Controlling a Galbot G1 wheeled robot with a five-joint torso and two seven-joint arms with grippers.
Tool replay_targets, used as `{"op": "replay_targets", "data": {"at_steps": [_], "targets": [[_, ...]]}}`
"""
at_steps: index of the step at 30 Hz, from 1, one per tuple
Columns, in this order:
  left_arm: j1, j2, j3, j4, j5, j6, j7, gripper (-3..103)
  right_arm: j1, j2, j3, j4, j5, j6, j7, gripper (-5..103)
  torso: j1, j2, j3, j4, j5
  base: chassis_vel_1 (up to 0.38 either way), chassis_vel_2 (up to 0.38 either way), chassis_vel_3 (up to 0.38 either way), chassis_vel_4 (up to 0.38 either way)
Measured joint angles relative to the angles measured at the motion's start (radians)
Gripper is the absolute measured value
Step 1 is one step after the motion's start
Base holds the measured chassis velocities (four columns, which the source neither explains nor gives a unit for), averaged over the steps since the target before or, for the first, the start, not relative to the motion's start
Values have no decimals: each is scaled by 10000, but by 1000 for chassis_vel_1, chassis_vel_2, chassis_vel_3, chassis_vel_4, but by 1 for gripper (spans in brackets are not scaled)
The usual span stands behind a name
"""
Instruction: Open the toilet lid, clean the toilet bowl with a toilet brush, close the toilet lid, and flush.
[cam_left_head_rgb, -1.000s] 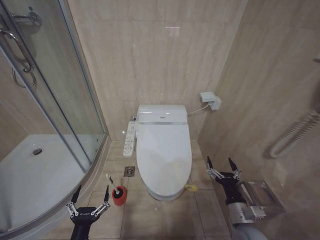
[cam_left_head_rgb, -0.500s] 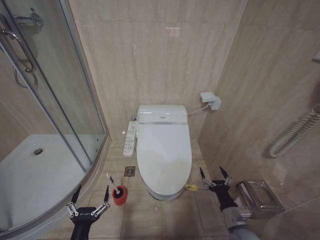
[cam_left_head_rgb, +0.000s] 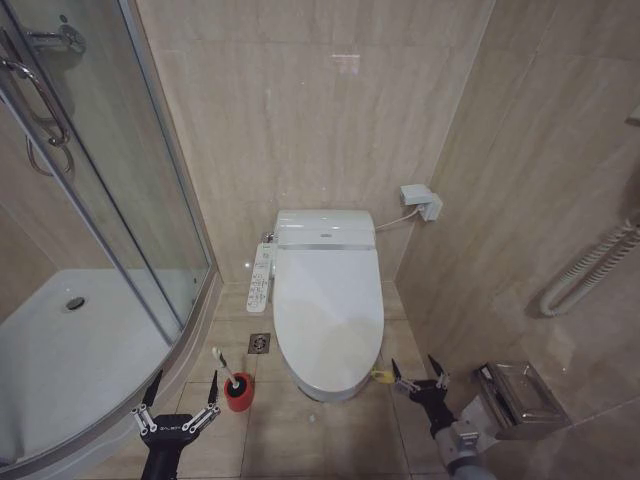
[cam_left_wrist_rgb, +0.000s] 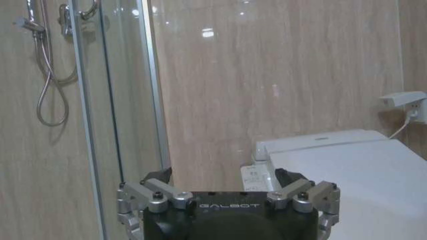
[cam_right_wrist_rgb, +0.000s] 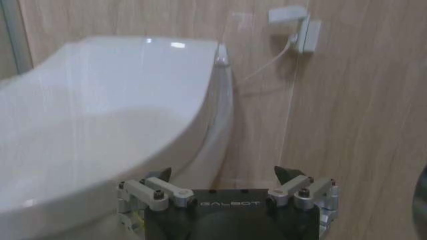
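Note:
My right gripper has to grab the green-yellow strap by its yellow end (cam_left_head_rgb: 383, 376) next. Then it can open the toilet lid (cam_left_head_rgb: 328, 310).
The toilet lid (cam_left_head_rgb: 328, 310) is shut, glossy white, and covers the toilet bowl. A green-yellow strap (cam_left_head_rgb: 381, 376) sticks out at its front right edge. My right gripper (cam_left_head_rgb: 414, 372) hovers open just right of that strap, low by the floor. The right wrist view has the lid (cam_right_wrist_rgb: 100, 110) close ahead of my right gripper (cam_right_wrist_rgb: 223, 175). The toilet brush (cam_left_head_rgb: 224, 364) stands in its red cup (cam_left_head_rgb: 238, 392) on the floor left of the toilet. My left gripper (cam_left_head_rgb: 184, 388) waits open just left of the cup, with nothing held. The left wrist view places the lid (cam_left_wrist_rgb: 353, 175) beyond my left gripper (cam_left_wrist_rgb: 223, 176).
A long white button panel (cam_left_head_rgb: 260, 277) runs along the toilet's left side. The glass shower enclosure (cam_left_head_rgb: 120, 200) and its tray fill the left. A floor drain (cam_left_head_rgb: 259, 342) lies between them. A steel paper holder (cam_left_head_rgb: 515, 395) and a hose (cam_left_head_rgb: 590, 270) hang on the right wall.
My right gripper has moved down and left, from beside the paper holder to the strap at the lid's front edge. The left gripper has stayed put.

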Motion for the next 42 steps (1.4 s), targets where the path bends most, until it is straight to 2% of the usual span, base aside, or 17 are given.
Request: {"op": "replay_targets", "data": {"at_steps": [20, 42], "targets": [[0, 0, 0, 0, 0, 0, 0, 100, 787, -274, -562, -1688, -819, 62, 52, 100, 0, 0, 0, 0, -1, 0, 0, 0, 0], [0, 0, 0, 0, 0, 0, 0, 100, 2536, -257, -682, -3758, -987, 265, 250, 100, 1, -1, 1, 1, -1, 0, 0, 0, 0]]}}
